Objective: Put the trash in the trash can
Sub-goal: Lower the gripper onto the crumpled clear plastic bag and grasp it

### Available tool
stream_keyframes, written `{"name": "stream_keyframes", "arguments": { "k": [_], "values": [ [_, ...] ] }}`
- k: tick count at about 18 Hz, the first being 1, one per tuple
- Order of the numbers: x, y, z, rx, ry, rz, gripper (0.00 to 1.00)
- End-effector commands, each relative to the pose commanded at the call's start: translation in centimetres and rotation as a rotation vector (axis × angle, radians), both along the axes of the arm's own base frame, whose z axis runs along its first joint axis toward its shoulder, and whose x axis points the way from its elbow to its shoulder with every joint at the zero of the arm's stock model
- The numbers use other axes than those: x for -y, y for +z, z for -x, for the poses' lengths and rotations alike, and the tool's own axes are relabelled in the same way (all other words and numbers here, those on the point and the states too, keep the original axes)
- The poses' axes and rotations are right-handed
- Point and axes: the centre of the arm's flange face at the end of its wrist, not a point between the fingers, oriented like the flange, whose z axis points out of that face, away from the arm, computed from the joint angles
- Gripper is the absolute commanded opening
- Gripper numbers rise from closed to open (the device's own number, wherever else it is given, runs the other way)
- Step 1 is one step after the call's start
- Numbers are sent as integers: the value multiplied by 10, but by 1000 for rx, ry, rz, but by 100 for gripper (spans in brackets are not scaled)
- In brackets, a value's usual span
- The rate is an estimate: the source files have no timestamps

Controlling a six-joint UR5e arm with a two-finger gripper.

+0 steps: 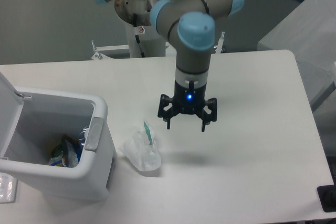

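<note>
The crumpled white wad needs to drop into the trash can, so my gripper will grab it next by its end with the green piece.
The white trash can stands at the table's front left with its lid tipped open to the left. A crushed bottle with a bluish label lies inside at the bottom. A crumpled white wad with a green strip rests on the table just right of the can. My gripper hangs open above the table, right of and slightly behind the wad, with nothing between its fingers.
The white table's right edge curves toward the front. A black object sits at the front right corner. A grey surface stands beyond the table on the right. A clear packet lies at the left edge.
</note>
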Motion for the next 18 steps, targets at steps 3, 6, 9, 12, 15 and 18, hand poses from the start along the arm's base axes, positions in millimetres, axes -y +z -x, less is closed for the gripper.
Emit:
{"name": "stream_keyframes", "arguments": {
  "k": [3,6,9,12,15,18],
  "values": [
    [-8,-17,-19,25,-27,22,100],
    [-13,-21,-35,37,-52,24,100],
    [-17,-27,-43,50,-37,31,100],
    [-24,-38,-53,70,-30,44,100],
    [-27,-45,-59,77,-30,58,85],
    [-28,-46,-59,77,-32,61,60]
  ]
}}
